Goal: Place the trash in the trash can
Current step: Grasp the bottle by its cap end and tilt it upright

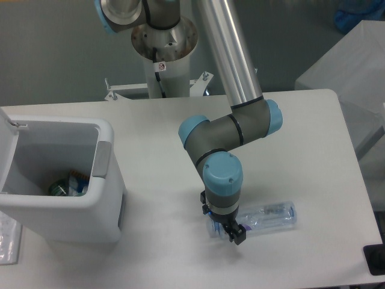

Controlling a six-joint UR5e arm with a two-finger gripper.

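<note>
I should grab the plastic bottle by its end with the cap next. Then I can put it in the trash can.
A clear plastic water bottle lies on its side on the white table, near the front edge. Its left end shows a bit of blue-purple label under my gripper. The gripper points straight down over that end, its dark fingers astride the bottle with the jaws open. The white trash can stands at the left with its lid swung up. A crumpled wrapper with green in it lies at the bottom of the can.
The arm's base column stands behind the table's far edge. A clear plastic sheet lies by the can at the left border. A dark object sits off the front right corner, and a grey surface stands to the right.
</note>
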